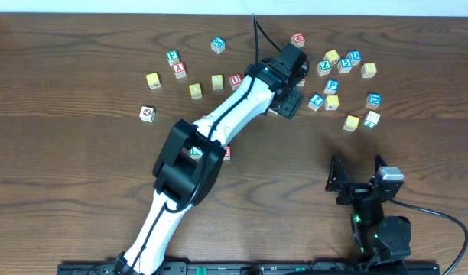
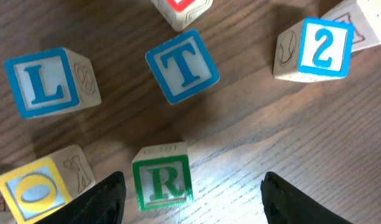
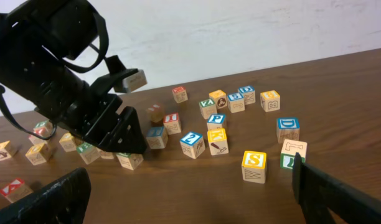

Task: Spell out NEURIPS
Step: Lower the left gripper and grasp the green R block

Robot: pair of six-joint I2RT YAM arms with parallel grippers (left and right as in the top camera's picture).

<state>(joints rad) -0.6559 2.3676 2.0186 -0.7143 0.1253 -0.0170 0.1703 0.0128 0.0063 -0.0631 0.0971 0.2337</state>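
Note:
My left gripper isn't ready to close on the green R cube yet. It needs to go lower first, because the cube's side shows below the fingers.
The green R cube (image 2: 162,182) sits on the table between the fingers of my left gripper (image 2: 200,194). It is close to the left finger (image 2: 103,200), and a wide gap separates it from the right finger (image 2: 296,200), so the jaws are open and not touching it. From overhead this gripper (image 1: 284,103) hangs over the cube cluster and hides the R. The yellow S cube (image 3: 254,166) (image 1: 351,122) stands in front of my right gripper (image 3: 190,202) (image 1: 356,172), which is wide open and empty. A blue P cube (image 1: 331,86) and a red U cube (image 1: 235,79) lie in the scatter.
Around the R are a blue L (image 2: 44,84), a blue T (image 2: 181,65), a blue 2 (image 2: 318,50) and a yellow O (image 2: 32,190). A green cube (image 1: 194,151) and a red cube (image 1: 226,153) peek out from under the left arm (image 1: 219,122). Several more cubes are strewn across the far table.

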